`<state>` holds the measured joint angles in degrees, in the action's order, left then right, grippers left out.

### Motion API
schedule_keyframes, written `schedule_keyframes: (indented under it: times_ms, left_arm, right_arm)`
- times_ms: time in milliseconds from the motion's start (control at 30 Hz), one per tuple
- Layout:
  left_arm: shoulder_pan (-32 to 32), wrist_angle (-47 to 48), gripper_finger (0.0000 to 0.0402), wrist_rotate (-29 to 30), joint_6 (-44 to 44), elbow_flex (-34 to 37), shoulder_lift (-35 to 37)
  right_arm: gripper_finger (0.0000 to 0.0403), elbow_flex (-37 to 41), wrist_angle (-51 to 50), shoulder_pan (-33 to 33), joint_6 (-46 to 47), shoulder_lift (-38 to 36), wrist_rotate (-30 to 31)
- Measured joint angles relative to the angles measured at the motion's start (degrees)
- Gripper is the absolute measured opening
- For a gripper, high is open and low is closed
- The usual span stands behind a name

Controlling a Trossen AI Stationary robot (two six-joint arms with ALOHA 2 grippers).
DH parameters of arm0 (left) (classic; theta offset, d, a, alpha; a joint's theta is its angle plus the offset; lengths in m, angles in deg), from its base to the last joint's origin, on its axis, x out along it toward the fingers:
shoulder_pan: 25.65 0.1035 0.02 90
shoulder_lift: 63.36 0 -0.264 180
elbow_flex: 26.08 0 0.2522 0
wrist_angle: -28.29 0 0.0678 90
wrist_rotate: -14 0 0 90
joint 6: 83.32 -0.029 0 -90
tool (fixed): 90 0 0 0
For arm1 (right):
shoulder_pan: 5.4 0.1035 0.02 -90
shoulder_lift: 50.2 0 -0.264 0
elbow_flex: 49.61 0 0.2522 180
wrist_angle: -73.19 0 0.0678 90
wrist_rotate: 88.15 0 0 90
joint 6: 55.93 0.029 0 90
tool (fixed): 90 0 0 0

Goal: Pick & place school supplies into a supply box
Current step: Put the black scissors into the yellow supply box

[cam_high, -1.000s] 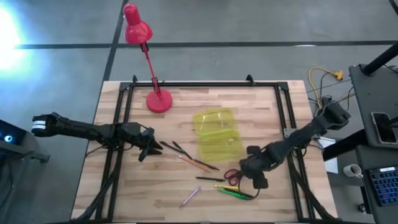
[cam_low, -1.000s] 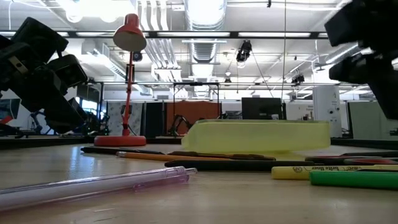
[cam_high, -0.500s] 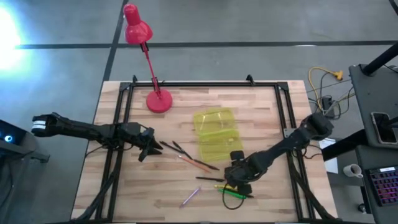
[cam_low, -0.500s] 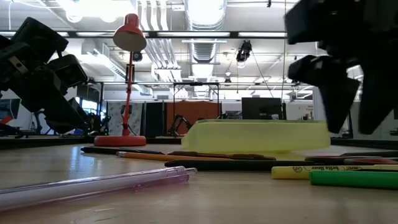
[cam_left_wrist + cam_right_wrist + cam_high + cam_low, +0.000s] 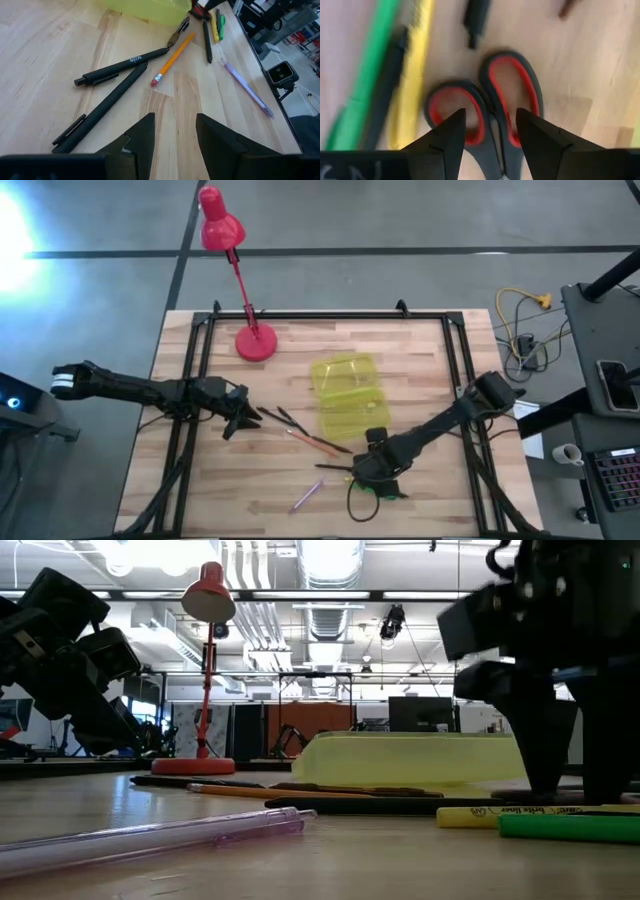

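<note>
I will next take hold of the red-handled scissors by their handle loops with my right gripper, so that I can put them into the supply box (image 5: 350, 395).
The red-handled scissors (image 5: 485, 100) lie flat on the table, next to a yellow marker (image 5: 412, 85) and a green marker (image 5: 360, 95). My right gripper (image 5: 490, 135) is open and low over the scissors' handle loops, one finger over each loop; in the low view its fingers (image 5: 545, 755) reach down to the tabletop. In the high view this gripper (image 5: 372, 470) hides the scissors. The yellow-green supply box (image 5: 350, 395) sits at mid-table. My left gripper (image 5: 175, 130) waits open at the table's left, near two black pens (image 5: 125, 65).
An orange pencil (image 5: 172, 57) and brown and black pens lie between the grippers. A purple pen (image 5: 306, 497) lies near the table's near edge. A red desk lamp (image 5: 256, 342) stands at the far left of the table. A black frame rail (image 5: 463, 395) borders the tabletop.
My right gripper has moved toward the table's left and near edge, from beside the box to above the scissors, and has come down until its open fingers stand at the tabletop. The supplies and the box have stayed put.
</note>
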<state>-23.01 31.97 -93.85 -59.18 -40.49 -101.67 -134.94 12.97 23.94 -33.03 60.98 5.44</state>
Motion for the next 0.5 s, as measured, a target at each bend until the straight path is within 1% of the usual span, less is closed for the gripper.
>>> schedule_keyframes:
  times_ms: [333,500]
  left_arm:
    - [-0.01,0.04,0.0128,0.00,-0.02,0.00,0.00]
    - [-0.01,0.04,0.0128,0.01,-0.01,0.00,0.00]
  right_arm:
    - [0.0163,2.33,0.99,-0.26,-0.37,0.04,-0.41]
    - [0.0139,4.93,4.57,-0.26,-0.65,-0.10,-0.96]
